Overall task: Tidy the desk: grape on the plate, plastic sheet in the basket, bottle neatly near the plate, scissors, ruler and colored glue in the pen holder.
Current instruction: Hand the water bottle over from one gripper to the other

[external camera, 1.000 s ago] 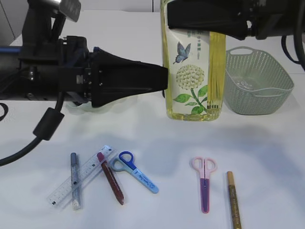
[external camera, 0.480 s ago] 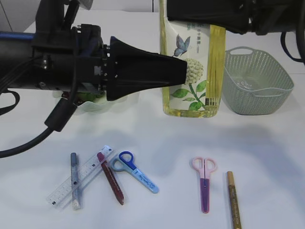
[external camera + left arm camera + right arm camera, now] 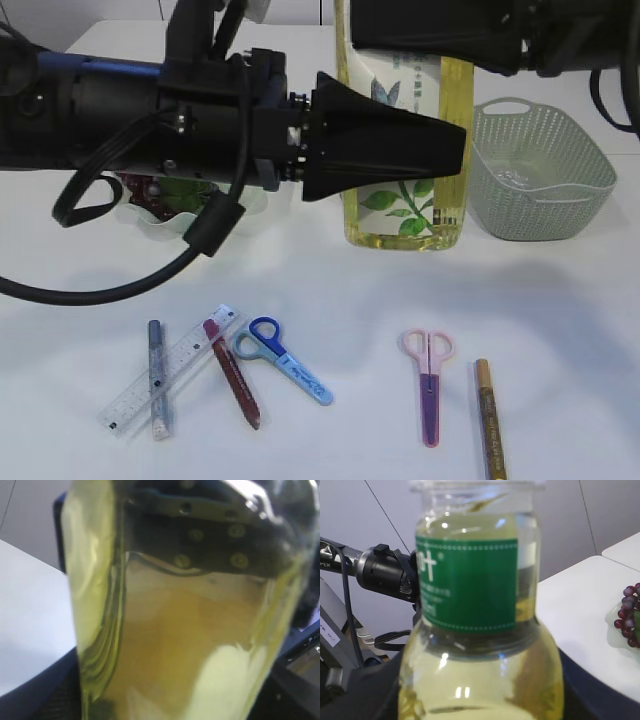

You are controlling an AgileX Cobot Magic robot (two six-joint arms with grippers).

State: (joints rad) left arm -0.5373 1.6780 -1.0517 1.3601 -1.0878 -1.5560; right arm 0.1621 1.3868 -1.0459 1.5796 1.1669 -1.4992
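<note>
My right gripper's fingers already cover the middle of the tall bottle (image 3: 400,210), so my left gripper should next grab the bottle around its lower part (image 3: 402,150), below those fingers.
A tall bottle (image 3: 400,210) of yellow liquid is held upright in the air above the table's middle and fills the left wrist view (image 3: 175,630) and the right wrist view (image 3: 475,580). My right gripper (image 3: 425,45) holds its upper part. My left gripper (image 3: 450,150) reaches across it, near finger in front, jaws spread round the body. Grapes (image 3: 150,188) lie on the plate (image 3: 150,224) behind the left arm. At the front lie a clear ruler (image 3: 180,362), grey (image 3: 156,385), red (image 3: 232,372) and gold (image 3: 490,420) glue pens, blue scissors (image 3: 282,360) and pink scissors (image 3: 430,385). The pen holder is out of view.
A green mesh basket (image 3: 540,185) stands at the back right, close to the bottle, with something clear glinting inside. The left arm's body and cable span the left half of the scene above the plate.
My left gripper has moved right, from the bottle's left edge to across its whole front. The bottle shifted slightly and sits about where it was. The plate with grapes is uncovered.
</note>
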